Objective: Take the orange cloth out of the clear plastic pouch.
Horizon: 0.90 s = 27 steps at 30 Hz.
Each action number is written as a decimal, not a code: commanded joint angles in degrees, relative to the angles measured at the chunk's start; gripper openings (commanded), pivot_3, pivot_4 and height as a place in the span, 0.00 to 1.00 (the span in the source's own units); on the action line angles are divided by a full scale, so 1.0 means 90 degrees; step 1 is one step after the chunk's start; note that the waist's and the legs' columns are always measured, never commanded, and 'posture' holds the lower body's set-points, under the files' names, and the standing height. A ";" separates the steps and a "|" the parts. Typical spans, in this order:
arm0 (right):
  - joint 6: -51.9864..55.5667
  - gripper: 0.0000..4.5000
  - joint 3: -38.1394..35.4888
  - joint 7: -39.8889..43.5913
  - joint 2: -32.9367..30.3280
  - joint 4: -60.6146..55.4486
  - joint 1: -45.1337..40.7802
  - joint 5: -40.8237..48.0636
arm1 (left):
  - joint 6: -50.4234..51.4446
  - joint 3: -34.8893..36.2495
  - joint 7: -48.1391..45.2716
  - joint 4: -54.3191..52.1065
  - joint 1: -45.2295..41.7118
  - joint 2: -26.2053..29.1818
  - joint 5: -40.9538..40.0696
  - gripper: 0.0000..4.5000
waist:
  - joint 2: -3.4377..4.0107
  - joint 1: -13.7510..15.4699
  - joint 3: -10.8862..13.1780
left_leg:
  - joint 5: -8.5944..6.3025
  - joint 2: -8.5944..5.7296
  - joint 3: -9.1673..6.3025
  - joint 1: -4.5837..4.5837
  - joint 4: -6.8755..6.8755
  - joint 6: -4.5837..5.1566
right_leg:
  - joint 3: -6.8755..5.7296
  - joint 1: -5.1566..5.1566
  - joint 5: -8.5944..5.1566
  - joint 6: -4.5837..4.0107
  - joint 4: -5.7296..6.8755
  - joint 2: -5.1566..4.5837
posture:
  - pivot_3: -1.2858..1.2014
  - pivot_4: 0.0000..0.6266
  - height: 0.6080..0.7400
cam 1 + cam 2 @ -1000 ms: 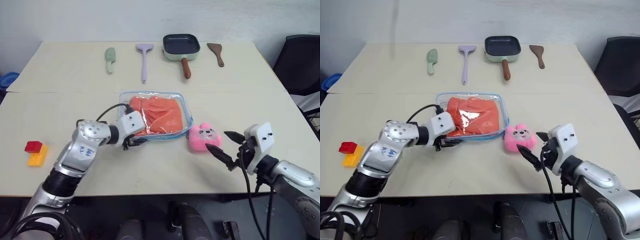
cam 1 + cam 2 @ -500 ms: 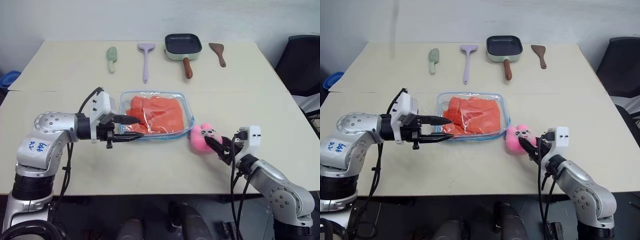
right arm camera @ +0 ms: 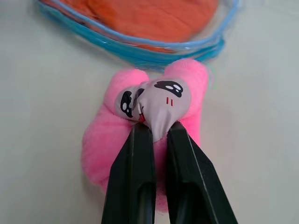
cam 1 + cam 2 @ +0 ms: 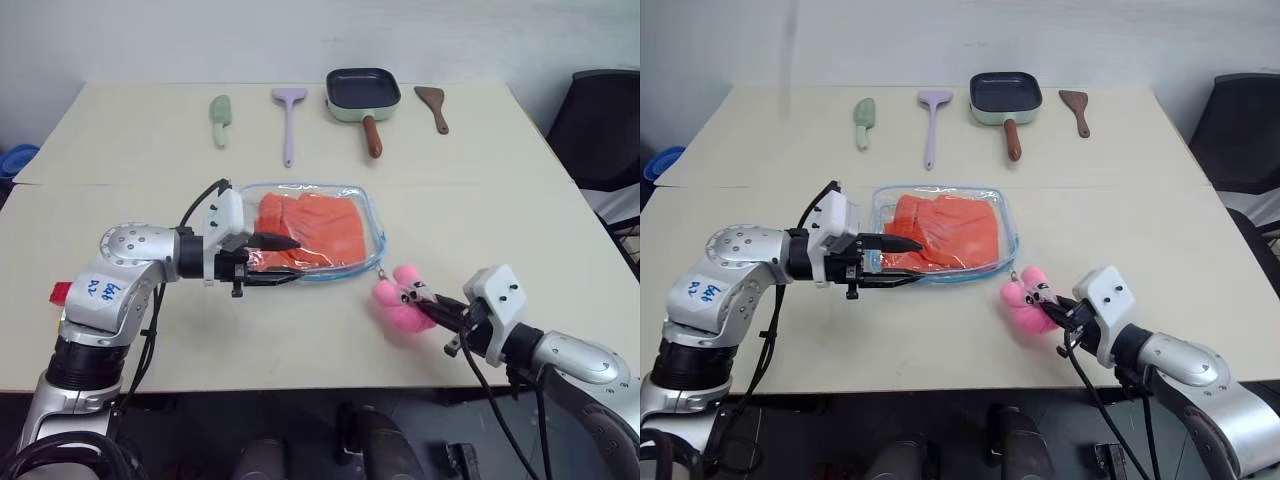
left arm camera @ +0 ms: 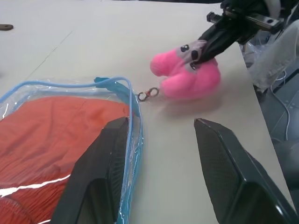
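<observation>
My left gripper will grab the pink plush toy next, since the toy is clipped to the pouch's point(image 4: 318, 225) zipper point(image 4: 312, 275) and can serve as a handle for pulling it.
The clear plastic pouch point(image 4: 368, 213) with a light blue rim lies flat in the middle of the table, and the folded orange cloth point(image 4: 312, 224) is inside it. My left gripper point(image 4: 293, 261) is level at the pouch's near left corner and open, with one finger over the plastic point(image 5: 100, 163) and the other over bare table. Just off the pouch's near right corner, by its zipper ring point(image 5: 148, 94), my right gripper point(image 3: 156, 128) is shut on the face of a small pink plush toy point(image 4: 393, 307).
Along the table's far side lie a green utensil point(image 4: 220, 118), a purple spatula point(image 4: 288, 120), a frying pan point(image 4: 362, 92) and a brown spatula point(image 4: 433, 106). A red brick point(image 4: 60, 293) shows behind my left arm. A black chair point(image 4: 600, 120) stands to the right.
My right gripper has shut on the pink plush toy and drawn it a little toward the table's near edge. My left wrist has turned and risen slightly, staying at the pouch's corner.
</observation>
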 commanded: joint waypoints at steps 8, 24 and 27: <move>-0.1477 0.01 0.1475 0.1641 -0.0429 0.0555 -0.1255 -0.1196 | -0.0358 -0.0399 0.0028 0.0171 -0.0256 -0.0208 0.0102 0.53 | 0.0000 0.0005 0.0000 | -0.0001 -0.0005 0.0001 0.0005 0.0003 -0.0002 | 0.0002 0.0000 0.0000 -0.0001 0.0000 0.0004 | 0.52 0.24 1.00; -0.2805 0.68 0.3028 0.2790 -0.0008 0.2257 -0.2272 -0.2858 | -0.1990 -0.2061 -0.0455 0.1020 -0.0714 -0.0974 0.1448 0.53 | 0.0000 0.0019 0.0000 | 0.0000 -0.0004 -0.0012 0.0012 0.0009 -0.0001 | -0.0024 0.0020 0.0000 -0.0003 0.0004 0.0001 | 0.52 0.24 1.00; -0.2812 0.90 0.2960 0.2816 -0.0110 0.2138 -0.2297 -0.3048 | -0.2616 -0.2325 -0.0609 0.1424 -0.0911 -0.1180 0.1737 0.53 | 0.0000 0.0008 0.0000 | 0.0000 -0.0005 -0.0012 0.0020 0.0009 -0.0002 | -0.0026 0.0035 -0.0001 -0.0005 -0.0004 0.0003 | 0.52 0.24 1.00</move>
